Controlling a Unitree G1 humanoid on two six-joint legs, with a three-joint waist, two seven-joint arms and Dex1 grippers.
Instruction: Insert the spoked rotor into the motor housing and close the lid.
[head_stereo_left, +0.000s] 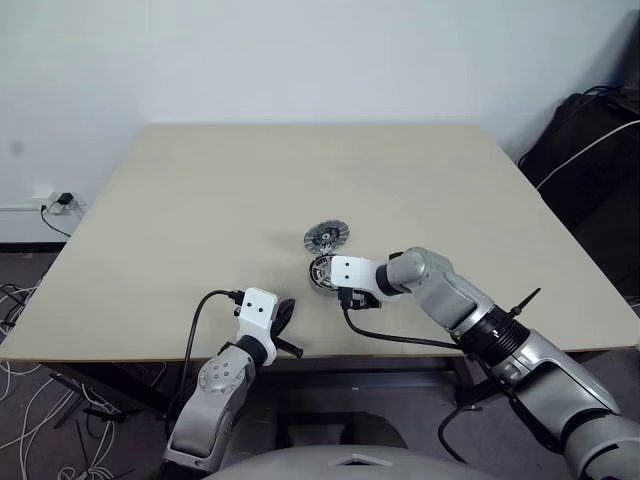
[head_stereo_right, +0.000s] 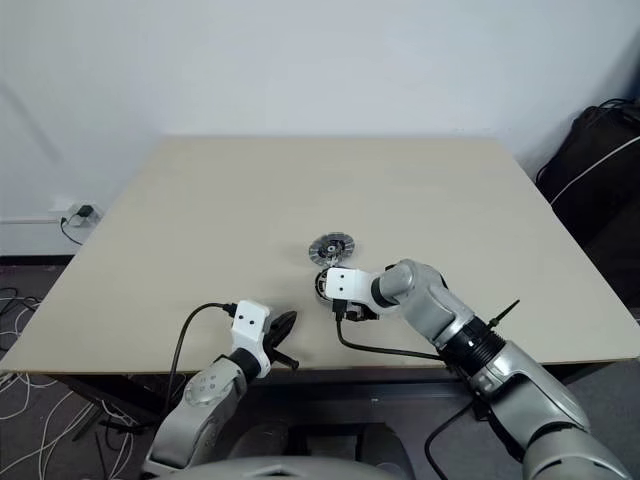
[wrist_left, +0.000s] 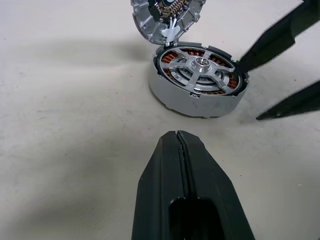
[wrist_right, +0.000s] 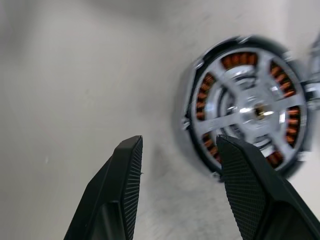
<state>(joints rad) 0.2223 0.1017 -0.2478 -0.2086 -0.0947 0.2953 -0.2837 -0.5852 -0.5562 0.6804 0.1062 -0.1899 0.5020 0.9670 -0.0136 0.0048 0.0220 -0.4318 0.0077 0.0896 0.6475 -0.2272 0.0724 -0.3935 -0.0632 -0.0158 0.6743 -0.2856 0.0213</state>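
Next, my right gripper grabs the motor housing by its outer rim (head_stereo_left: 313, 268) (wrist_right: 192, 102) to position the housing for closing its lid.
The motor housing (wrist_left: 195, 95) stands on the table with the spoked rotor (wrist_left: 200, 70) seated inside it, silver spokes over the copper windings. The lid (head_stereo_left: 327, 236) lies just beyond the housing, apart from both grippers. My right gripper (wrist_right: 177, 142) is open and empty, angled down beside the housing, one fingertip (wrist_left: 245, 60) close to its rim. The right wrist view shows the rotor (wrist_right: 250, 107) just past the fingers. My left gripper (wrist_left: 177, 137) is shut and empty, resting near the table's front edge and pointing at the housing from a short distance.
The beige table (head_stereo_left: 250, 190) is bare around the parts. A cable (head_stereo_left: 400, 338) from my right wrist trails over the front edge. A dark bag (head_stereo_left: 590, 150) sits off the table's right side, and a wall socket (head_stereo_left: 60, 202) with cords is at the left.
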